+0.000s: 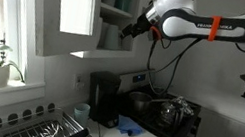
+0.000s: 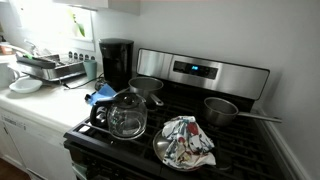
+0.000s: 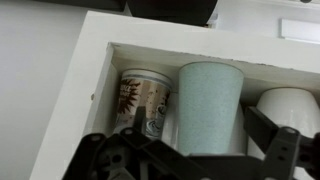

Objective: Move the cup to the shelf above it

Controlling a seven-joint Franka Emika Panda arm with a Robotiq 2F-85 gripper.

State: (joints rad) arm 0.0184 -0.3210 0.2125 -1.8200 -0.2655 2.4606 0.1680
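Observation:
My gripper needs to move about 7 cm outward and about 4 cm to the left, toward the teal cup [image 3: 210, 100], before it closes. The cup is lined up between my fingers but lies beyond them, so my fingers would miss it if I closed now.
In the wrist view a pale teal cup [image 3: 210, 100] stands upright inside the white wall cabinet. A patterned mug [image 3: 143, 100] is to its left and a white cup [image 3: 288, 108] to its right. My gripper [image 3: 185, 138] is open, with one dark finger on each side of the teal cup; I cannot tell whether they touch it. A white board [image 3: 200, 52] runs just above the cups. In an exterior view the gripper [image 1: 129, 29] reaches into the cabinet just under the higher shelf board [image 1: 115, 12].
The cabinet door [image 1: 73, 4] hangs open beside the arm. Below are a black coffee maker [image 1: 103, 98], a dish rack [image 1: 46, 128] and a stove [image 2: 180, 130] with a glass kettle [image 2: 127, 115], pots and a cloth. Glassware stands on the higher shelf.

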